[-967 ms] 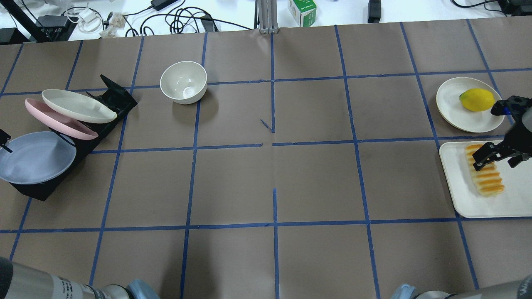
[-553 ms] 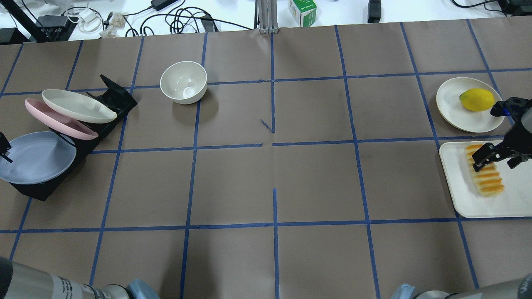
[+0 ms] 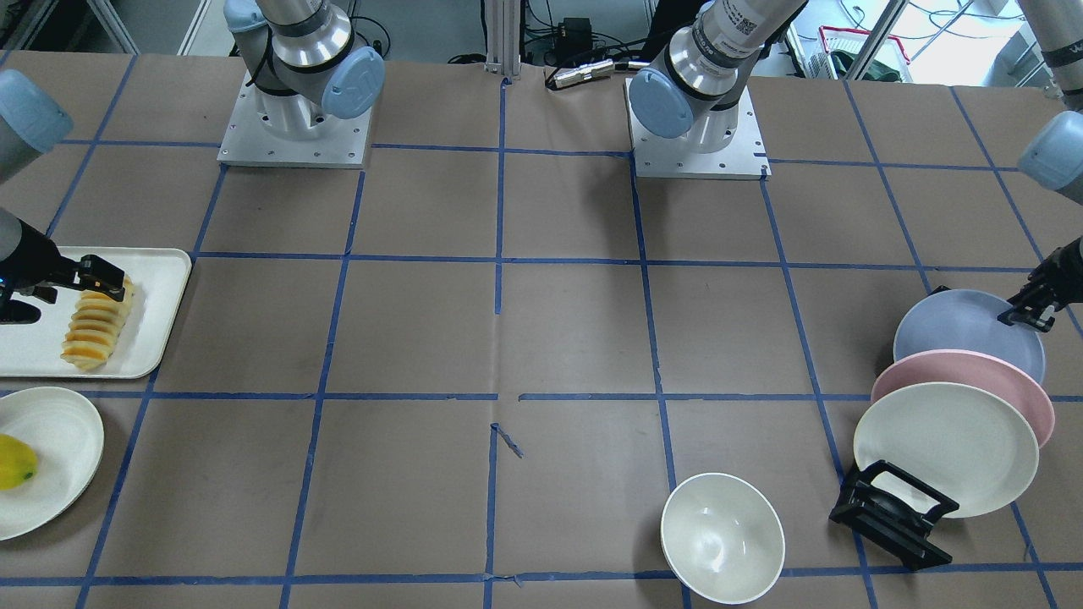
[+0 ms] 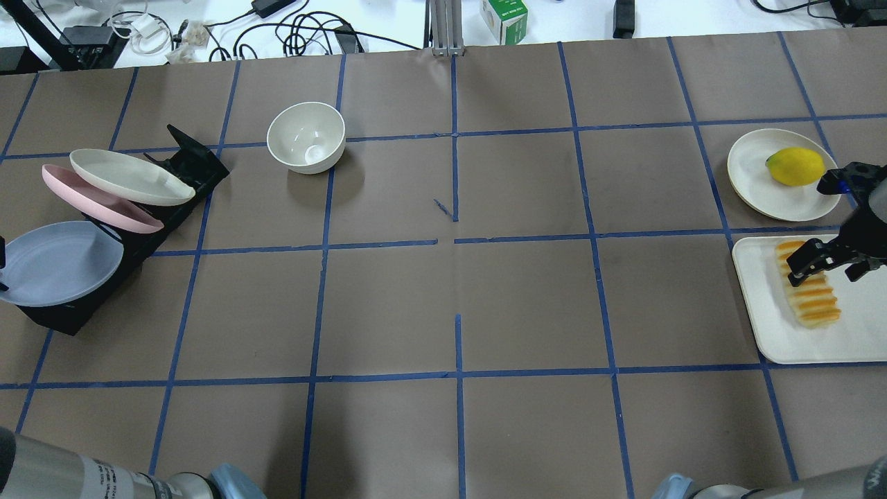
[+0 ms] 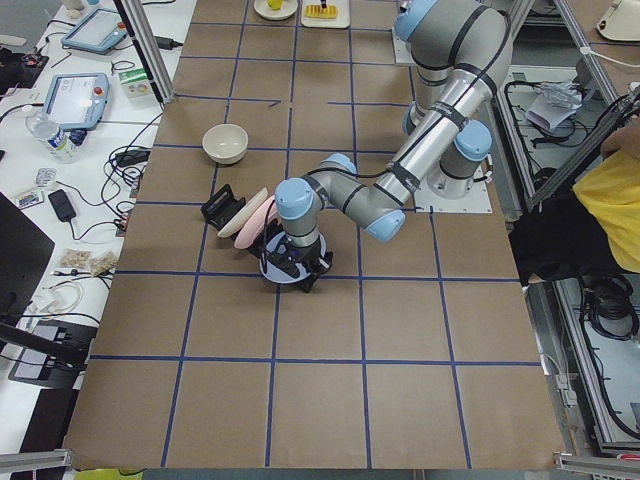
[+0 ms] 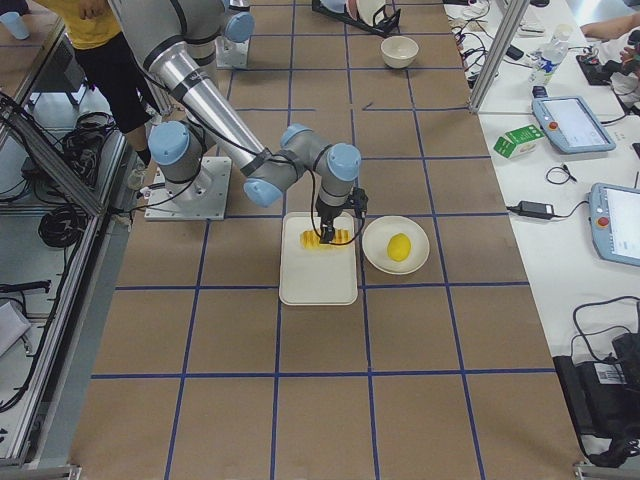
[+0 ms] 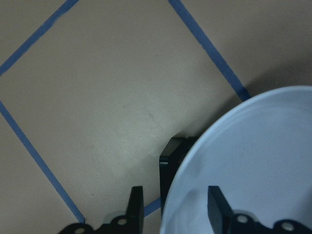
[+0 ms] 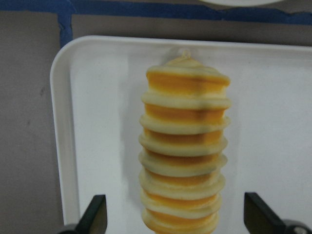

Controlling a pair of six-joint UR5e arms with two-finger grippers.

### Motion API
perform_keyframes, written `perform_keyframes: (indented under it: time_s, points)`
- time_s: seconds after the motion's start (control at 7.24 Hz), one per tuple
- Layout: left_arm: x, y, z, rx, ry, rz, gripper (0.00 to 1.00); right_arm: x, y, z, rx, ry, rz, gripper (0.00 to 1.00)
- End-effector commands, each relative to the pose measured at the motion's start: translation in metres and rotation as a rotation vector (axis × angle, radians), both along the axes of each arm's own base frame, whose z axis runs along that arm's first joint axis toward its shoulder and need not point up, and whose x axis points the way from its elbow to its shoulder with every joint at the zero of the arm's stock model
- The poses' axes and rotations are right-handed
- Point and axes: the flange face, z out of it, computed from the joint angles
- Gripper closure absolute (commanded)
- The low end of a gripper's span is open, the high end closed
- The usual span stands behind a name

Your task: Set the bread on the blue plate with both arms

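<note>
My left gripper pinches the blue plate's free upper rim next, since the blue plate [image 4: 59, 262] is too wide to span and the pink plate leans close behind.
The bread [image 4: 807, 291] lies crosswise on a white tray [image 4: 859, 326] at the table's right edge. My right gripper [image 4: 826, 274] is open and hangs over the loaf's far end. In the right wrist view its two fingers [image 8: 95, 217] stand either side of the bread [image 8: 183, 146] without touching it. The blue plate [image 4: 59, 262] leans in a black rack [image 4: 194, 163] at the far left. My left gripper [image 3: 1028, 311] is closing on the plate's edge. In the left wrist view the plate's rim [image 7: 253, 165] passes between its fingers [image 7: 136, 204].
A pink plate [image 4: 97, 201] and a cream plate [image 4: 128, 177] lean in the same rack behind the blue one. A white bowl [image 4: 306, 136] stands at the back left. A cream plate [image 4: 755, 173] holding a yellow fruit [image 4: 795, 166] sits beside the tray.
My left gripper has slid along the blue plate's edge toward the robot and almost left the overhead view. The right gripper has barely moved.
</note>
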Motion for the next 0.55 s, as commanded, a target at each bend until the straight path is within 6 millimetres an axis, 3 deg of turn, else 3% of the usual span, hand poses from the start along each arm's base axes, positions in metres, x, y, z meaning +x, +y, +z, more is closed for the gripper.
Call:
perform_keyframes:
  time_s: [0.0, 0.41]
  points:
    - [0.007, 0.008, 0.011, -0.009, -0.002, 0.016, 1.00, 0.000, 0.000, -0.004, 0.007, -0.005, 0.000, 0.00]
    - [0.017, 0.015, 0.047, -0.034, -0.036, -0.003, 1.00, -0.012, -0.013, -0.031, -0.010, 0.027, -0.002, 0.00]
